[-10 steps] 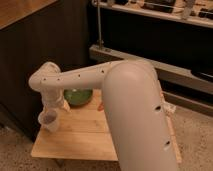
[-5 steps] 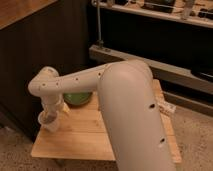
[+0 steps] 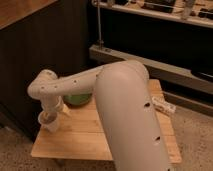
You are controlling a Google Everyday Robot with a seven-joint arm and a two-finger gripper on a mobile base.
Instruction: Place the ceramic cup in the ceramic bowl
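My gripper grabs the ceramic cup by its rim (image 3: 48,112) next. Then it sets the cup upright in the ceramic bowl (image 3: 78,100).
The ceramic cup (image 3: 47,124), small and whitish, stands upright near the left end of the wooden table (image 3: 75,134). My gripper (image 3: 52,113) points down right over the cup, open, with one pale finger (image 3: 63,108) showing beside the cup's right side. Whether it touches the cup I cannot tell. The ceramic bowl (image 3: 78,100), green inside, sits on the table just behind and to the right of the cup, partly hidden by my forearm.
My thick white arm (image 3: 125,115) crosses the table's right half and hides much of it. A small white packet (image 3: 164,106) lies at the table's right edge. A dark cabinet (image 3: 30,50) stands at the left, a metal shelf rack (image 3: 150,65) behind.
The wrist has swung left and lower, bringing the gripper down closer over the cup. The cup and bowl have stayed in place.
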